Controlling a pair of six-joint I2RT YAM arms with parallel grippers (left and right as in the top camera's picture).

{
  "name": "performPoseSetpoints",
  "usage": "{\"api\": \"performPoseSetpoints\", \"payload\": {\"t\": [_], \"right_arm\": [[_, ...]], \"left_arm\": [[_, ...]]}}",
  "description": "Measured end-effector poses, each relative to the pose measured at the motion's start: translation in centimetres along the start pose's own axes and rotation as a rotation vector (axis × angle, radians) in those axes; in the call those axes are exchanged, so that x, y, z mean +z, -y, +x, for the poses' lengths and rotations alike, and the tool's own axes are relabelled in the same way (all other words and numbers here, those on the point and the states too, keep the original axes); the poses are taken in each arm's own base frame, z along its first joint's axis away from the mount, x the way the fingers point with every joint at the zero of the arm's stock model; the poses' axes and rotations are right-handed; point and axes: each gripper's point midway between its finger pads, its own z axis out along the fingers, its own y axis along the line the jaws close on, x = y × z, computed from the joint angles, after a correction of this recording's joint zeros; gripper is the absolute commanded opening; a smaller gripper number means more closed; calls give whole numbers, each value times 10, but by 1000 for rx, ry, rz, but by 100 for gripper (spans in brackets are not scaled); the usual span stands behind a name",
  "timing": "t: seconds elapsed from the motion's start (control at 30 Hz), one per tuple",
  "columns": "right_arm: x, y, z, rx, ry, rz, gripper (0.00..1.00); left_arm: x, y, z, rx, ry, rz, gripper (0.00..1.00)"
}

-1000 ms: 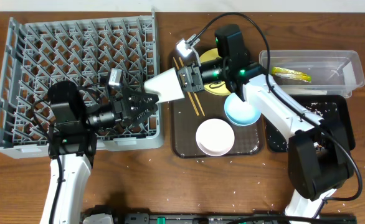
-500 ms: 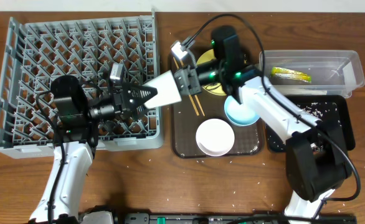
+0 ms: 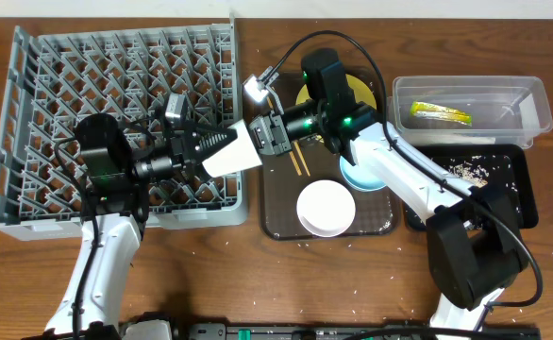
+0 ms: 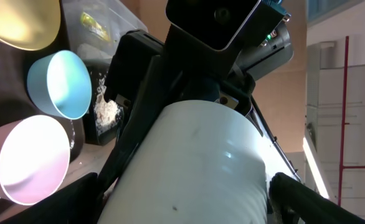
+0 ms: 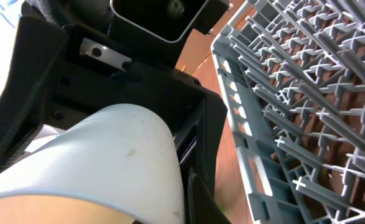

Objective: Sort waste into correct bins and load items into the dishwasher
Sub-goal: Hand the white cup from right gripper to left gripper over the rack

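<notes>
I should reach for the small white cup with my left gripper and grab it by its narrow end (image 3: 217, 161). The wide end then stays free for loading the rack (image 3: 69, 76).
The small white cup (image 3: 237, 151) hangs over the gap between the grey dish rack (image 3: 69, 76) and the brown serving tray (image 3: 276, 212). My right gripper (image 3: 269, 134) is shut on its wide end. My left gripper (image 3: 209, 146) is open, its fingers either side of the cup's narrow end (image 4: 195, 168). The cup fills the right wrist view (image 5: 101, 155), beside the rack (image 5: 307, 93). On the tray lie the yellow plate (image 3: 356, 91), light blue bowl (image 3: 361, 178), white bowl (image 3: 326, 208) and chopsticks (image 3: 300, 162).
The clear tub (image 3: 531, 104) at the right holds the green-and-yellow wrapper (image 3: 439, 113). The black tray (image 3: 517, 194) in front of it holds rice-like crumbs (image 3: 465, 170). Stray crumbs dot the wooden table near the front edge. My right arm crosses over the plate.
My right gripper has carried the cup left, from over the tray toward the rack's edge. My left gripper has moved only slightly, and its fingers now straddle the cup.
</notes>
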Motion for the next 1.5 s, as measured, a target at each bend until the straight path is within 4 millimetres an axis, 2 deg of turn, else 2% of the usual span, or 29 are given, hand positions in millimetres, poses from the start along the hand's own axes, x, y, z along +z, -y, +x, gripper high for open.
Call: {"api": "performPoseSetpoints", "payload": {"t": [0.27, 0.47, 0.6, 0.77, 0.83, 0.9, 0.93, 0.97, 1.0, 1.03, 1.1, 1.13, 1.2, 1.33, 1.4, 1.5], "right_arm": [[0, 9, -9, -11, 43, 59, 1], [-1, 10, -13, -16, 57, 69, 1], [-1, 9, -13, -13, 57, 63, 1], [-1, 5, -11, -2, 47, 44, 1], [-1, 5, -11, -2, 46, 43, 1], [-1, 5, -11, -2, 46, 42, 9], [-1, 5, -11, 2, 46, 45, 20], [-1, 6, -12, -1, 49, 48, 25], [-1, 7, -12, -1, 53, 57, 36], [-1, 9, -13, 1, 59, 67, 50], [-1, 12, -14, 5, 67, 83, 64], [-3, 14, -15, 0, 73, 90, 76], [-8, 18, -18, 6, 87, 105, 89], [-36, 30, -30, 13, 141, 141, 99], [-68, 45, -35, 44, 187, 184, 99], [-96, 65, -27, 137, 209, 248, 99]], "left_arm": [[0, 1, 1, -3, -7, 3, 93], [0, 1, 1, -3, -7, 3, 88], [0, 0, 1, -15, -6, 2, 67], [-1, 0, 3, -15, -17, 7, 54], [-1, 0, 3, -14, -19, 8, 44], [-1, 0, 3, -14, -20, 8, 36], [-1, 0, 3, -15, -19, 8, 28], [-1, 0, 3, -15, -19, 7, 25], [-1, 0, 3, -15, -19, 8, 22], [-1, 0, 3, -13, -20, 8, 19], [-1, 0, 4, -13, -23, 9, 15], [-1, 1, 4, -13, -24, 9, 13], [-1, 1, 4, -10, -24, 9, 10], [-1, 1, 4, 14, -23, 10, 9], [-2, 0, 3, 39, -18, 8, 9], [-7, -2, -7, 61, 33, -7, 8]]}}
